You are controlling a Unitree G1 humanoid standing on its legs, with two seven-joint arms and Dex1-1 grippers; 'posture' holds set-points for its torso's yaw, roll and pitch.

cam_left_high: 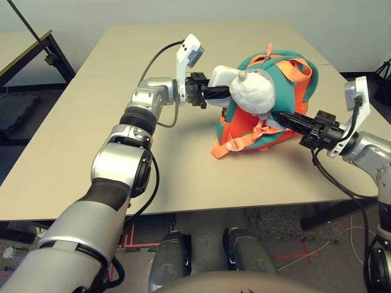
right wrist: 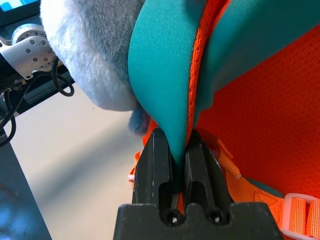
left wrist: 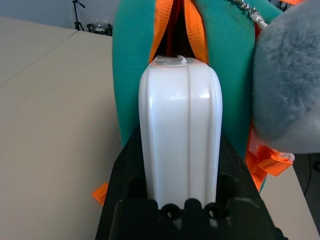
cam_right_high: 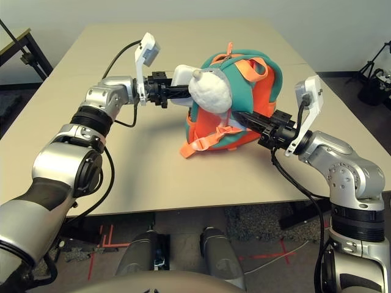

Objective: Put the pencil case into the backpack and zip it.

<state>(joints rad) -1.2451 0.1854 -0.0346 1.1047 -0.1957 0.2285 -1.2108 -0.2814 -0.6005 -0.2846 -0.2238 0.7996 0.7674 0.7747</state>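
My left gripper needs to let go of the case now, since the far end of the pencil case (left wrist: 181, 115) is inside the backpack's orange-edged opening (left wrist: 176, 42) and the case would stay in it.
The teal and orange backpack (cam_left_high: 287, 85) stands on the table, its grey-white plush toy (cam_left_high: 256, 91) hanging down its front. My left gripper (left wrist: 180, 150) is shut on the white pencil case (left wrist: 180, 125) from both sides. The case's far end sits at the backpack's opening between the orange edges (left wrist: 172, 20). My right gripper (right wrist: 179, 145) is shut on a teal edge of the backpack (right wrist: 165, 75) on the side opposite the left gripper. In the head views the right fingers (cam_left_high: 293, 122) reach in under the plush toy. The rest of the opening is hidden.
The backpack stands right of centre on the tan table (cam_left_high: 91, 122), with orange straps (cam_left_high: 229, 145) trailing onto the table in front. A second table (cam_left_high: 24, 49) stands at the far left. Dark tripod legs (cam_left_high: 385, 73) stand off the right edge.
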